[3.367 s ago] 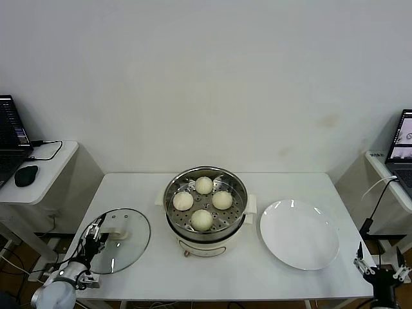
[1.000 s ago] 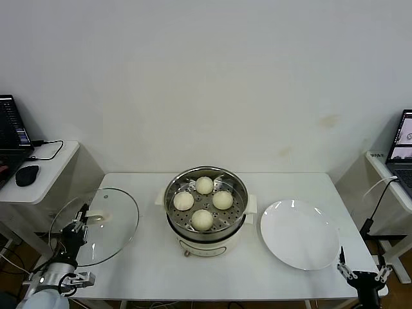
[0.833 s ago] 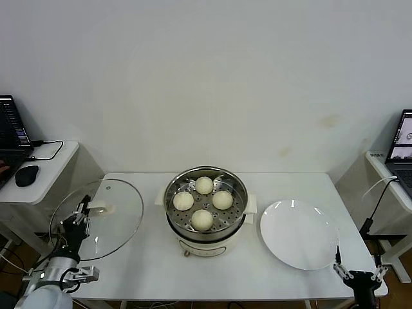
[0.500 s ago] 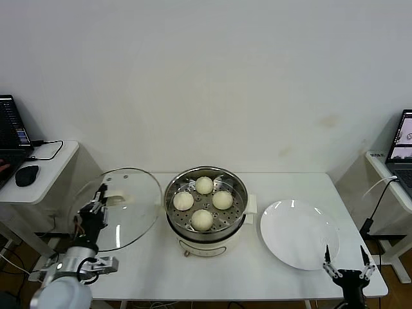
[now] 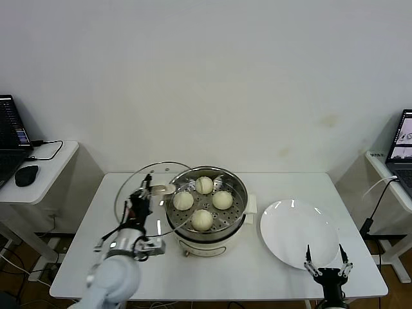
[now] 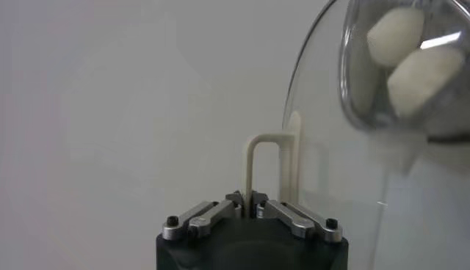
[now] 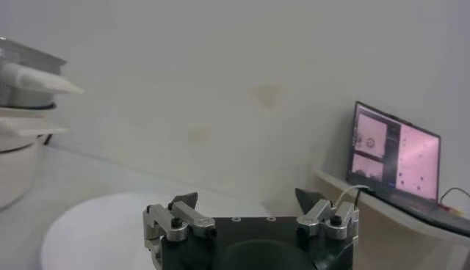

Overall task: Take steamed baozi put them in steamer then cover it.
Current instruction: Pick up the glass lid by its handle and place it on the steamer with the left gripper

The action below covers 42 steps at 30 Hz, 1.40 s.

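Observation:
The glass lid hangs tilted, too far left of the steamer's center, and would fall if the robot opened now. The left gripper should first move the lid about 14 cm to the right, over the steamer, and about 2 cm down, then let go.
The steamer [image 5: 212, 235] stands at the table's middle, with several steamed baozi [image 5: 202, 219] on its perforated floor. My left gripper [image 5: 149, 190] is shut on the cream handle [image 6: 263, 158] of a glass lid [image 5: 154, 177]. It holds the lid tilted in the air, just left of the steamer's rim. In the left wrist view the jaws [image 6: 247, 199] pinch the thin handle loop, and baozi [image 6: 407, 66] show through the glass [image 6: 345, 183]. My right gripper [image 5: 327, 267] hangs open and empty at the table's front edge, below the plate.
A flat white plate [image 5: 299, 235] lies right of the steamer and shows in the right wrist view as plate [image 7: 95, 227]. Side tables with a laptop [image 5: 11, 132], a mouse [image 5: 26, 175] and another laptop [image 7: 396, 161] flank the white table [image 5: 290, 187].
My left gripper lifted the lid off the table at the left and carried it up and right to the steamer's edge. The right arm drifted left along the front edge.

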Tool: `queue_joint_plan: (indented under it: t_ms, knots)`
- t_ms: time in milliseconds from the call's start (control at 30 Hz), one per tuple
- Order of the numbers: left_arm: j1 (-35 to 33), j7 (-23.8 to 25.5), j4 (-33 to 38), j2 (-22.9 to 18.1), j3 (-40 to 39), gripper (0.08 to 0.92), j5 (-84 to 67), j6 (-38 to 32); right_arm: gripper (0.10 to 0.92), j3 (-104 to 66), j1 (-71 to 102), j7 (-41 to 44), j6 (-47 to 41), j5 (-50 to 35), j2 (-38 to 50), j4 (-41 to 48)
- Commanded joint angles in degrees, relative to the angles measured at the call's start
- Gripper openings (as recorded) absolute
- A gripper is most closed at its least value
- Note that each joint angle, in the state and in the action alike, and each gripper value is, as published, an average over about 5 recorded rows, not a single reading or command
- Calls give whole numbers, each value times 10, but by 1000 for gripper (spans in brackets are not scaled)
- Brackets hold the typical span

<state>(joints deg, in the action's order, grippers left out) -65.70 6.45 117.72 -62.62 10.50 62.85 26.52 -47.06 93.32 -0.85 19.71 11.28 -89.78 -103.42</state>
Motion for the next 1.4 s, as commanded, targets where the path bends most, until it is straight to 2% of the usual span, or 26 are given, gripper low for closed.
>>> queue_joint_plan:
  t_ms: [33, 467, 1400]
  knots:
    - [121, 87, -82, -128, -125, 146, 141, 34, 823, 20, -7, -5, 3, 32, -6, 20]
    - [135, 114, -120, -177, -142, 146, 198, 37, 823, 24, -7, -5, 4, 37, -6, 27]
    - [118, 104, -149, -188, -140, 146, 219, 30, 823, 33, -7, -4, 6, 41, -6, 34]
